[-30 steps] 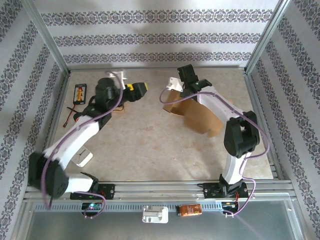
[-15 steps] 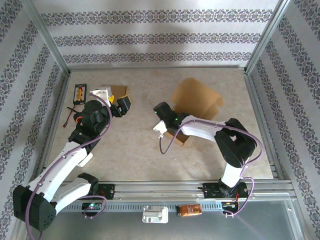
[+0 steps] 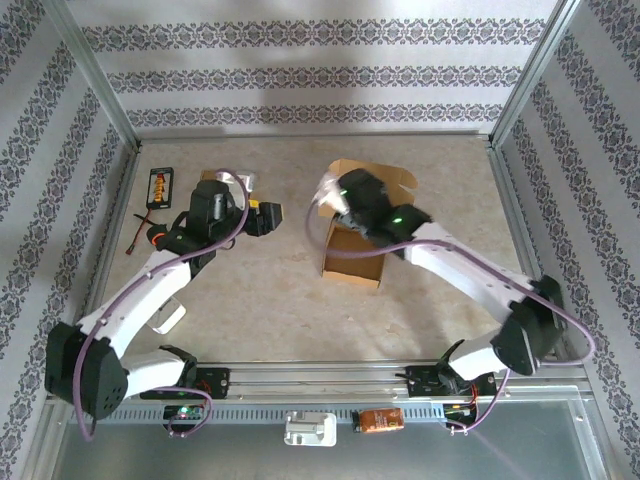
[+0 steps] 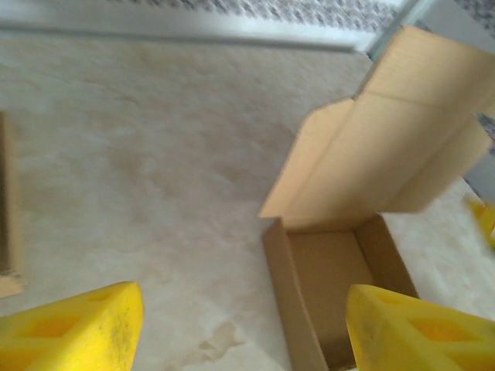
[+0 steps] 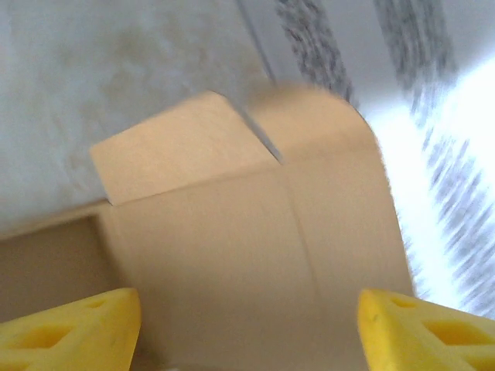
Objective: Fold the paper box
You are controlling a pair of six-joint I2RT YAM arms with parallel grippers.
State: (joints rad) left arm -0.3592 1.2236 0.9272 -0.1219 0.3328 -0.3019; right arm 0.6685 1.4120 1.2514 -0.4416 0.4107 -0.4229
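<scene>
I need to fold the flap inward and close the lid, so my left gripper should next grab the lid's near side flap (image 4: 289, 161) by its free edge.
The brown paper box (image 3: 352, 256) stands on the table with its tray upward and its lid (image 3: 385, 178) raised at the far side. In the left wrist view the box (image 4: 329, 270) lies to the right, its lid (image 4: 387, 154) leaning up and back. My left gripper (image 3: 270, 214) hovers left of the box, open and empty, its yellow fingers (image 4: 73, 332) wide apart around bare table. My right gripper (image 3: 348, 205) hangs over the box, open, and its yellow fingers (image 5: 433, 332) frame the inside of the lid (image 5: 255, 247) without touching it.
A black device with a yellow label (image 3: 160, 186) and a thin red and black tool (image 3: 140, 236) lie at the far left. A white piece (image 3: 166, 318) rests near the left arm. A brown cardboard edge (image 4: 6, 209) shows at the left. Metal posts and patterned walls enclose the table.
The right gripper has gone from shut to open and let go of the box, which now stands on the table. Both arms have swung about, and the left gripper has ended up left of the box.
</scene>
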